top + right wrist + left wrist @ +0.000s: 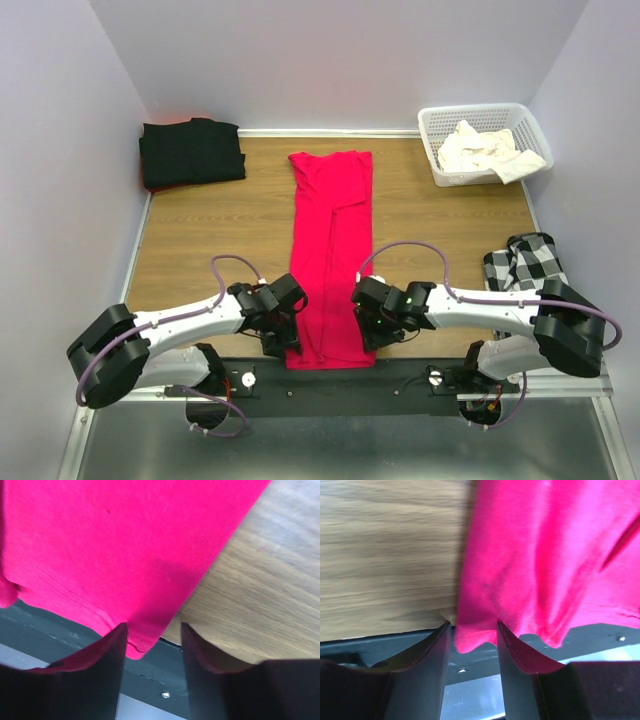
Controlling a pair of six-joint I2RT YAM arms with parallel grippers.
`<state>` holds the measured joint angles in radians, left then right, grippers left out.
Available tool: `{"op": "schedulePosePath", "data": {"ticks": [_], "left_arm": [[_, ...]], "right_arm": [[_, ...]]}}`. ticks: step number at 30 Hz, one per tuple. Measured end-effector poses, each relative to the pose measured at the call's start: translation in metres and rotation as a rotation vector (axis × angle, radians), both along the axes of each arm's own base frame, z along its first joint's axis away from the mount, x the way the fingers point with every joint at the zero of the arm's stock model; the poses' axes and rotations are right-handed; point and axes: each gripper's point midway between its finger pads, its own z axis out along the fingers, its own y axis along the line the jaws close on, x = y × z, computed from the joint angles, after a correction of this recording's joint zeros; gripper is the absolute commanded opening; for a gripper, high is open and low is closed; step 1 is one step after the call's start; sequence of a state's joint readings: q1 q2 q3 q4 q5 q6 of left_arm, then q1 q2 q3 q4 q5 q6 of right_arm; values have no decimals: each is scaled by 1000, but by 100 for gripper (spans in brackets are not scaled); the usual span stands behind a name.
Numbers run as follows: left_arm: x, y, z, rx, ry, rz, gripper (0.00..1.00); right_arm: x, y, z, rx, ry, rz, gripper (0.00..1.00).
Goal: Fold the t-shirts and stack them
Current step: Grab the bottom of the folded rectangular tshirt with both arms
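The crimson-red t-shirt's hem corner (474,633) reaches in between the open fingers of my left gripper, so it is now time to close on it.
The crimson-red t-shirt (330,230) lies folded into a long narrow strip down the middle of the wooden table, its hem hanging over the near edge. My left gripper (283,340) is open at the strip's near left corner. In the left wrist view that hem corner (470,635) sits between the open fingers of my left gripper (473,625). My right gripper (372,335) is open at the near right corner. In the right wrist view that corner (137,647) lies between the fingers of my right gripper (153,626). The black t-shirt (190,152) lies folded at the far left. The cream-white t-shirt (485,150) lies crumpled in the basket.
A white lattice basket (528,125) stands at the far right corner. A black-and-white checked cloth (525,262) lies at the right edge beside my right arm. A black rail (330,385) runs along the table's near edge. Walls close in the table on three sides.
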<state>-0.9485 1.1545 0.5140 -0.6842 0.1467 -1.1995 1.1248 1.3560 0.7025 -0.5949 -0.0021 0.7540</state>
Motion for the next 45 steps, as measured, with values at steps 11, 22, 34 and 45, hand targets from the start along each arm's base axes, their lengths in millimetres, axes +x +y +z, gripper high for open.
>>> {"op": "schedulePosePath", "data": {"ticks": [11,22,34,45], "left_arm": [[1,-10,0,-32,1,-23,24],[2,-3,5,-8,-26,-22,0],[43,-25,57,-14,-196,8,0],[119,-22,85,49,-337,114,0]], "right_arm": [[-14,3,-8,50,66,0,3],[-15,6,6,104,60,-20,1],[14,25,53,151,-73,-41,1],[58,22,72,77,-272,-125,1]]}}
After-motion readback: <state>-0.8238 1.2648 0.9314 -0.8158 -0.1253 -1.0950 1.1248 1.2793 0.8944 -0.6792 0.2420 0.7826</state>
